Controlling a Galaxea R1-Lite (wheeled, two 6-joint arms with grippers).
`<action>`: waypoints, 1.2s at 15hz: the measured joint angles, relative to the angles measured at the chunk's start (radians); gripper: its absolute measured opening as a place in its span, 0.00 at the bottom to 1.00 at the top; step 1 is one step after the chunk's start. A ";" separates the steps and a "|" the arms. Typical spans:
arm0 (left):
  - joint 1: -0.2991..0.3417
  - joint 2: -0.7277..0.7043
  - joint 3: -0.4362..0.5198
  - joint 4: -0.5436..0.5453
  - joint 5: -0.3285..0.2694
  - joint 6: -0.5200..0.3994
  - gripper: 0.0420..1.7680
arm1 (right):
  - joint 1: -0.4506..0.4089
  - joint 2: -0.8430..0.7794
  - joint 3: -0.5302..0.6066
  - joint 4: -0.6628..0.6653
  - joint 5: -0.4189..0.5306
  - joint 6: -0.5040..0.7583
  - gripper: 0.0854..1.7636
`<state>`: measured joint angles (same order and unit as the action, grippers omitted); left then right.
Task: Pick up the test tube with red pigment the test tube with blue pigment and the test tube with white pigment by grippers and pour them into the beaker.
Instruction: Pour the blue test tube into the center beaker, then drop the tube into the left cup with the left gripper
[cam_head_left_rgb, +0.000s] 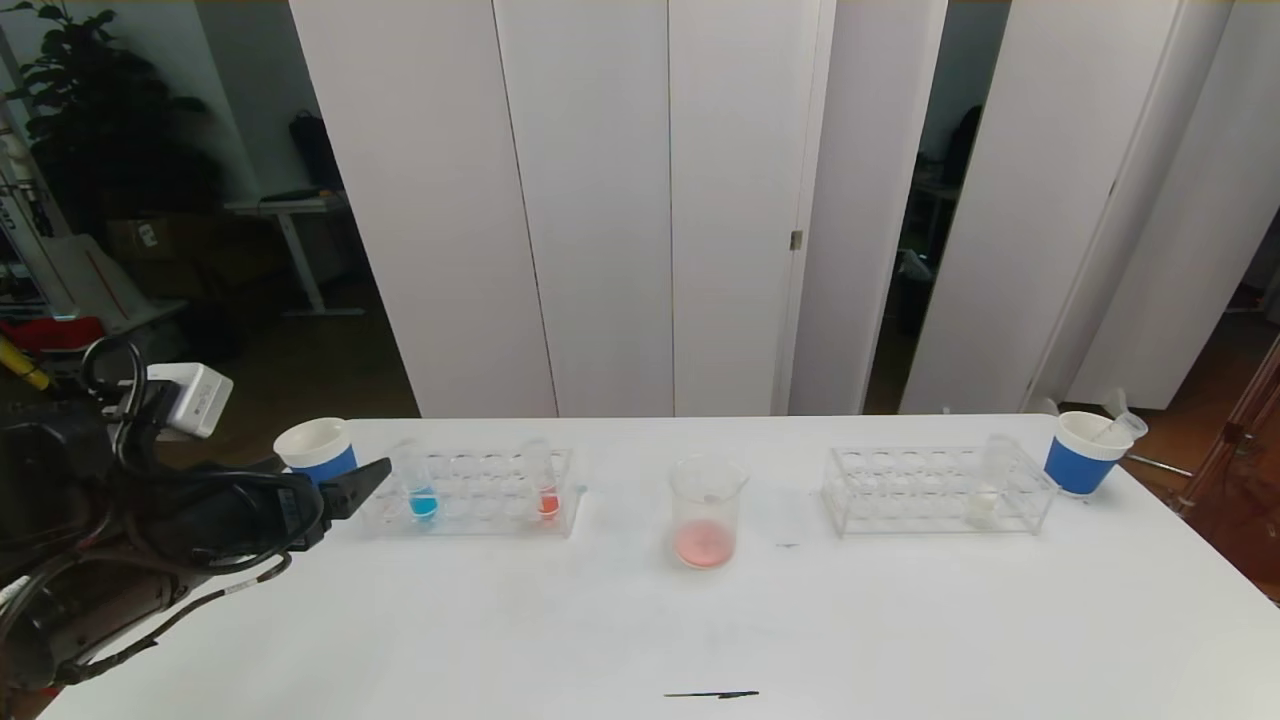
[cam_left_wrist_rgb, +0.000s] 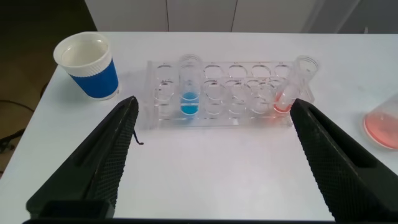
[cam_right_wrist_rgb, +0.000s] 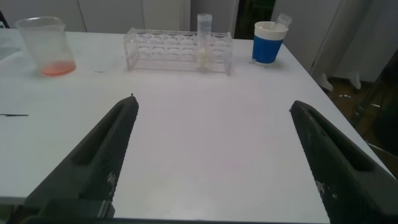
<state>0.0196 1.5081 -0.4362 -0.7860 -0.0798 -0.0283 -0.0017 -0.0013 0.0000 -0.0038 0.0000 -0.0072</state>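
Observation:
The clear rack closes around the lower half of the blue tube, so I should next grab the tube with my left gripper by its upper end under the tube's rim (cam_head_left_rgb: 410, 458) (cam_left_wrist_rgb: 190, 66).
The test tube with blue pigment (cam_head_left_rgb: 422, 490) stands in the left clear rack (cam_head_left_rgb: 480, 522), and a tube with red pigment (cam_head_left_rgb: 546, 492) leans near that rack's right end. My left gripper (cam_head_left_rgb: 372, 480) hovers open and empty just left of this rack. In the left wrist view its fingers (cam_left_wrist_rgb: 118, 134) spread wide in front of the blue tube (cam_left_wrist_rgb: 189, 93) and red tube (cam_left_wrist_rgb: 287, 93). The beaker (cam_head_left_rgb: 707, 512) stands mid-table with pink-red liquid at its bottom. The test tube with white pigment (cam_head_left_rgb: 985, 490) stands in the right rack (cam_head_left_rgb: 900, 505). My right gripper (cam_right_wrist_rgb: 213, 102) is open and empty, far from that tube (cam_right_wrist_rgb: 204, 40).
A white-and-blue paper cup (cam_head_left_rgb: 317, 450) stands behind my left gripper at the table's left corner. Another cup (cam_head_left_rgb: 1085, 455) at the far right holds an empty tube. A thin dark mark (cam_head_left_rgb: 710, 693) lies near the front edge.

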 joint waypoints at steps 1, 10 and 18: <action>0.000 0.030 0.028 -0.055 -0.018 -0.009 0.99 | 0.000 0.000 0.000 0.000 0.000 0.000 0.99; -0.001 0.340 0.059 -0.421 -0.048 -0.076 0.99 | 0.000 0.000 0.000 0.000 0.000 0.000 0.99; 0.003 0.550 -0.105 -0.494 -0.016 -0.103 0.99 | 0.000 0.000 0.000 0.000 0.000 0.000 0.99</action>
<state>0.0230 2.0585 -0.5411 -1.2796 -0.0962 -0.1313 -0.0017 -0.0013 0.0000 -0.0043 0.0000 -0.0072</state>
